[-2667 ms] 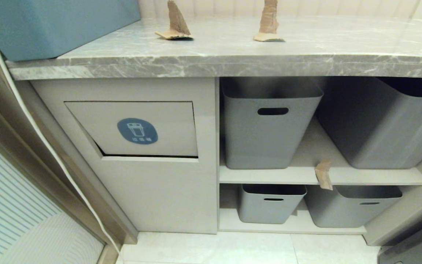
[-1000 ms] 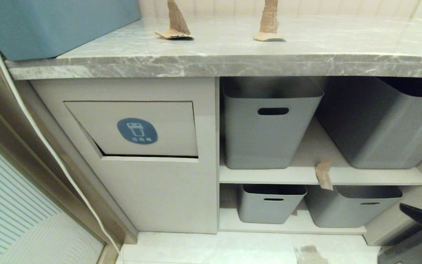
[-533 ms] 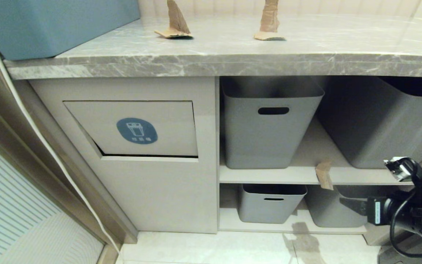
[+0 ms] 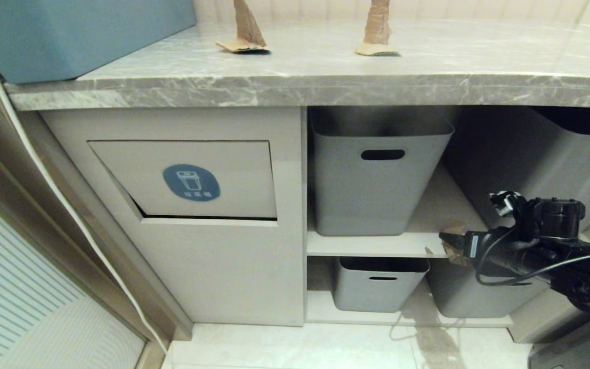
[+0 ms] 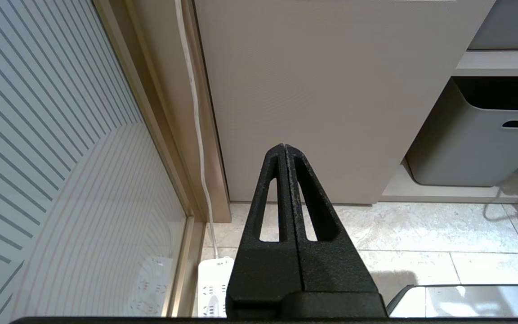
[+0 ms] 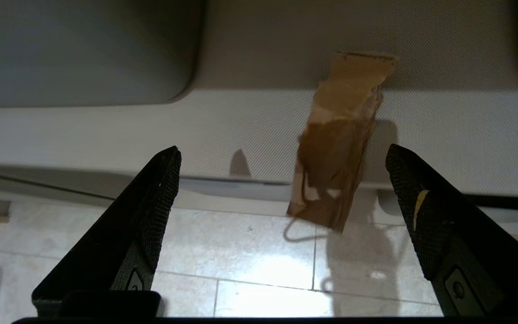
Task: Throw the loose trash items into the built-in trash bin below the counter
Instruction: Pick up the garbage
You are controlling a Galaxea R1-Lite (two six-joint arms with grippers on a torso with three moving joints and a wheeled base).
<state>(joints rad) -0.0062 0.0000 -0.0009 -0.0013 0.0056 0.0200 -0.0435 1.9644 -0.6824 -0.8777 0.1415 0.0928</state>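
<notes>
The robot's right gripper needs to throw the scrap into the built-in trash bin, so next it should grab the cardboard scrap's long narrow body (image 6: 337,141).
Two tan cardboard scraps (image 4: 244,31) (image 4: 375,31) stand on the grey marble counter (image 4: 325,87). A third scrap (image 4: 457,228) hangs over the front edge of the upper shelf, right of the bin. My right gripper (image 4: 448,238) reaches in from the right at that scrap's level. In the right wrist view the scrap (image 6: 340,148) hangs ahead of the right gripper (image 6: 283,152), which is open and empty. The trash bin flap (image 4: 187,179) with its blue sticker sits tilted in the beige cabinet. My left gripper (image 5: 283,148) is shut, parked low before the cabinet.
Grey tubs (image 4: 377,169) (image 4: 546,154) stand on the upper shelf either side of the hanging scrap, and smaller tubs (image 4: 379,284) below. A blue box (image 4: 69,36) sits on the counter's left end. A white cable (image 4: 44,169) runs down to a power strip (image 5: 214,288).
My right arm has come in from the lower right, risen and reached left up to the scrap on the shelf edge. Its shadow now falls on the floor tiles.
</notes>
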